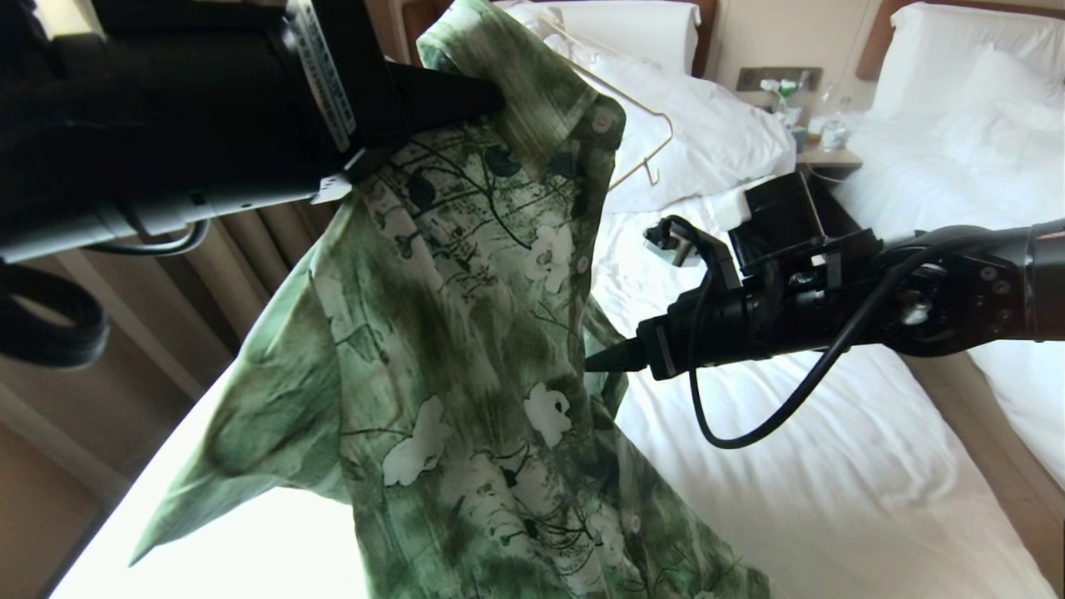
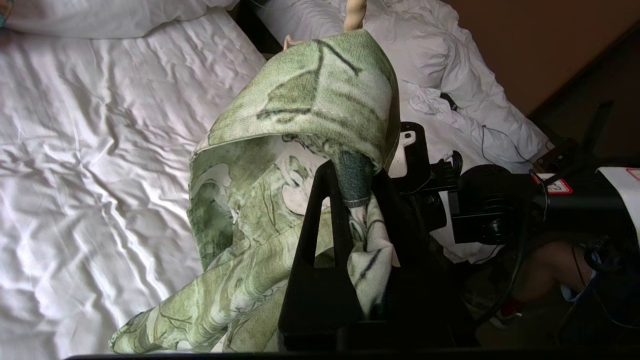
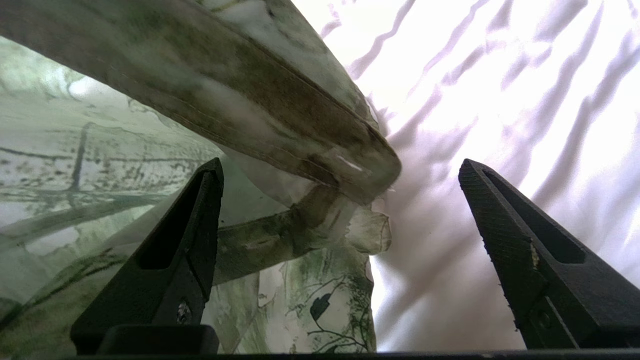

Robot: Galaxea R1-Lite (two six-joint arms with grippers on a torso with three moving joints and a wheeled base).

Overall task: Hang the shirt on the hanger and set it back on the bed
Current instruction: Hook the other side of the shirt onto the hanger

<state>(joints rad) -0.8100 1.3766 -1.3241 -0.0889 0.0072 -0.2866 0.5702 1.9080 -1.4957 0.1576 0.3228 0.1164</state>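
My right gripper grabs the green flowered shirt by its buttonhole edge (image 3: 362,168) next, to open the way for the hanger's arm.
The green flowered shirt (image 1: 449,333) hangs in the air over the bed (image 1: 832,466), its lower part trailing onto the sheet. My left gripper (image 1: 491,98) is up at the top left, shut on the cloth by the collar (image 2: 350,185). One arm of the thin cream hanger (image 1: 645,125) sticks out to the right past the collar, and part of its hook shows above the collar in the left wrist view; the rest is hidden by the shirt. My right gripper (image 1: 607,358) points at the shirt's right edge at mid-height. In the right wrist view it (image 3: 341,167) stands open, with a shirt hem (image 3: 310,150) hanging between the wide-apart fingers, untouched.
A second white bed (image 1: 982,125) stands at the right, across a strip of wooden floor (image 1: 982,433). Between the bed heads is a nightstand (image 1: 828,154) with bottles. Curtains (image 1: 250,241) hang at the left. A pillow (image 1: 632,25) lies at the near bed's head.
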